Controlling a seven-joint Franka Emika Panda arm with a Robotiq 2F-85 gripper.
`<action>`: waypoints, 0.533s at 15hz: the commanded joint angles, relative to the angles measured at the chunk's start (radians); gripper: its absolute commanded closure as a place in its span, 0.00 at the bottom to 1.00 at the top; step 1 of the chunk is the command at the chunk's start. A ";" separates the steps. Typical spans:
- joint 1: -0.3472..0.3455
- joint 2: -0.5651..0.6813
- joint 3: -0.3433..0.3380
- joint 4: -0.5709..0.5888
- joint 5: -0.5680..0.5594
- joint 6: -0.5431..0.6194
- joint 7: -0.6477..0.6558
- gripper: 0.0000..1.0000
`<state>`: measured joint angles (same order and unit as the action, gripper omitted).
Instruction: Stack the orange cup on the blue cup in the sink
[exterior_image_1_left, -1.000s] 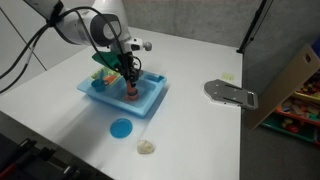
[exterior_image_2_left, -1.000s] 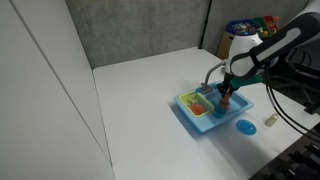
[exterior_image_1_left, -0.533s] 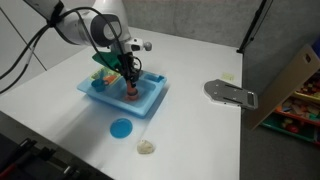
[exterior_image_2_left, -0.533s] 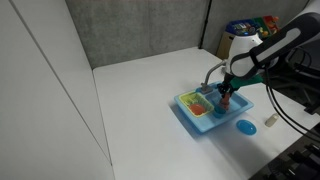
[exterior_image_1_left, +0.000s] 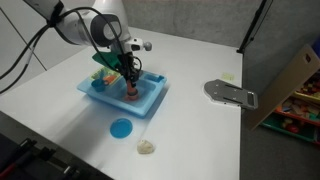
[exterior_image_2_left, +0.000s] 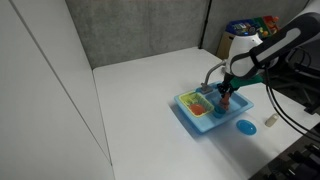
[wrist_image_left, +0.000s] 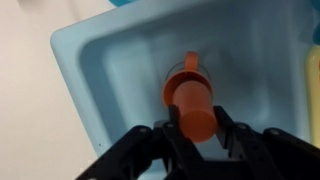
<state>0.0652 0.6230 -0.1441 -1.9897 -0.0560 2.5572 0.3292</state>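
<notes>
My gripper should open. The orange, round-ended thing's lower end is inside the orange cup (wrist_image_left: 185, 75) below my fingers, so the orange, round-ended thing would stay standing there if I let go now.
The light blue sink (exterior_image_1_left: 150, 105) stands on the white table and shows in both exterior views (exterior_image_2_left: 190, 115) and the wrist view (wrist_image_left: 80, 60). My gripper (exterior_image_1_left: 128, 84) reaches down into its basin (exterior_image_2_left: 226, 96). In the wrist view the fingers (wrist_image_left: 197, 128) are shut on an orange, round-ended thing, which points down into the orange cup (wrist_image_left: 195, 105). The cup shows as an orange-red spot under the fingers (exterior_image_1_left: 130, 96). The orange cup (wrist_image_left: 185, 75) lies at the far end of the orange, round-ended thing. I see the blue cup in the exterior views; it stands in the sink beside the orange cup.
A green-yellow rack (exterior_image_1_left: 107, 74) fills the sink's other end, with a grey faucet (exterior_image_2_left: 212, 72) behind. A flat blue disc (exterior_image_1_left: 121, 128) and a pale beige lump (exterior_image_1_left: 147, 147) lie on the table in front. A grey metal plate (exterior_image_1_left: 230, 93) lies near a cardboard box (exterior_image_1_left: 292, 78).
</notes>
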 joint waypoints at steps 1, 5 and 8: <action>-0.009 -0.002 0.005 0.013 0.001 -0.005 -0.029 0.86; -0.010 0.006 0.004 0.022 0.002 -0.009 -0.028 0.86; -0.009 0.011 0.002 0.028 0.001 -0.011 -0.025 0.86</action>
<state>0.0645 0.6231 -0.1441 -1.9886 -0.0560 2.5572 0.3250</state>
